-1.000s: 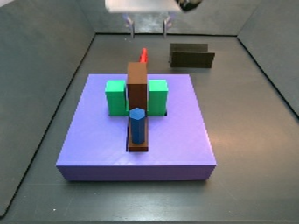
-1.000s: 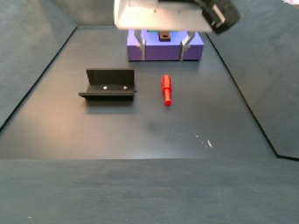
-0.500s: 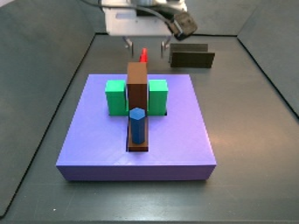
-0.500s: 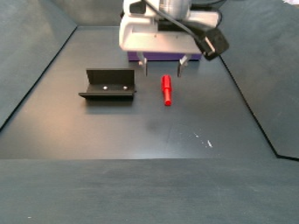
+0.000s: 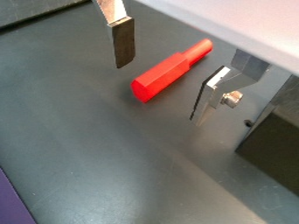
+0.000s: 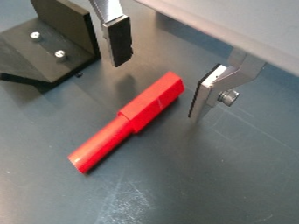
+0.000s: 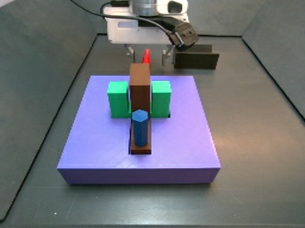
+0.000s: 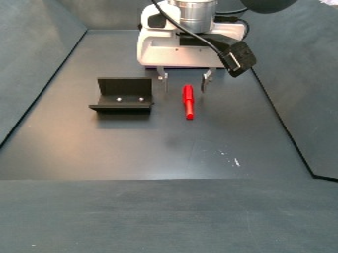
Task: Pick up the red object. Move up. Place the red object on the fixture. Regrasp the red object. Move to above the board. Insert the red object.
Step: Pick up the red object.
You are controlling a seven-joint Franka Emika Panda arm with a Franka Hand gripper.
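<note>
My gripper will grab the red object by its thicker hexagonal body (image 5: 159, 77), so that it can then set the red object on the fixture.
The red object (image 8: 188, 101) lies flat on the dark floor; it also shows in both wrist views (image 5: 173, 70) (image 6: 126, 121) and behind the brown bar in a side view (image 7: 146, 56). My gripper (image 8: 185, 81) is open and low over the peg's far end, one finger on each side, not touching it (image 5: 162, 87) (image 6: 158, 87) (image 7: 148, 50). The fixture (image 8: 122, 96) stands beside the peg, apart from it (image 6: 52, 44) (image 7: 194, 58). The board (image 7: 179, 142) lies nearer that camera.
On the board stand a tall brown bar (image 7: 139, 89), two green blocks (image 7: 117, 98) and a blue peg (image 7: 139, 126). Grey walls enclose the floor on both sides.
My gripper has come down from high above to just over the red peg, still open. The peg and the fixture have not moved.
</note>
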